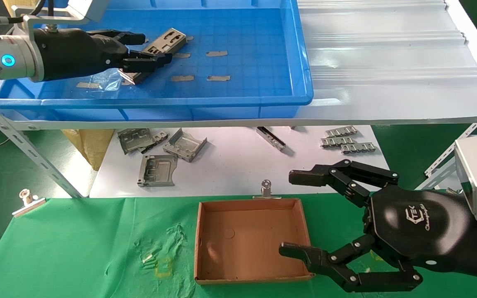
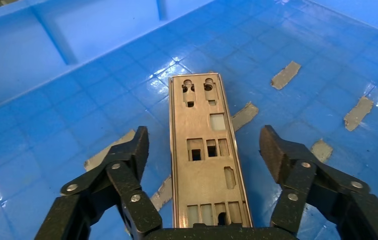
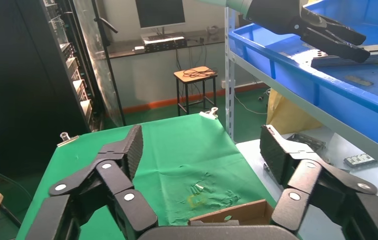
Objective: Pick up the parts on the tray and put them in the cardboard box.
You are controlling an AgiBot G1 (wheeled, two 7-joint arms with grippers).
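Observation:
The long silver plate (image 1: 169, 39) is longer from end to end than my open fingers can span, so my left gripper will grip the plate across its narrow middle (image 1: 153, 49) next.
A stack of silver-grey punched parts (image 1: 168, 40) lies on the floor of the blue tray (image 1: 301, 62), towards its left side. My left gripper (image 1: 155, 48) is open low over the stack. In the left wrist view the top plate (image 2: 207, 165) runs lengthwise between the two pads (image 2: 137, 145), with a gap on each side. The brown cardboard box (image 1: 246, 244) sits on the green cloth in front, with nothing in it. My right gripper (image 1: 287, 213) hovers open over the box's right edge, holding nothing. The right wrist view shows that gripper (image 3: 203, 142) above a box corner (image 3: 237, 214).
Bits of grey tape (image 1: 217, 53) dot the tray floor. A white corrugated sheet (image 1: 387, 62) lies right of the tray. Below, folded grey brackets (image 1: 155, 169) and ridged strips (image 1: 346, 140) rest on a white table. Binder clips (image 1: 266, 188) pin the green cloth; a slanted shelf leg (image 1: 27, 149) stands at left.

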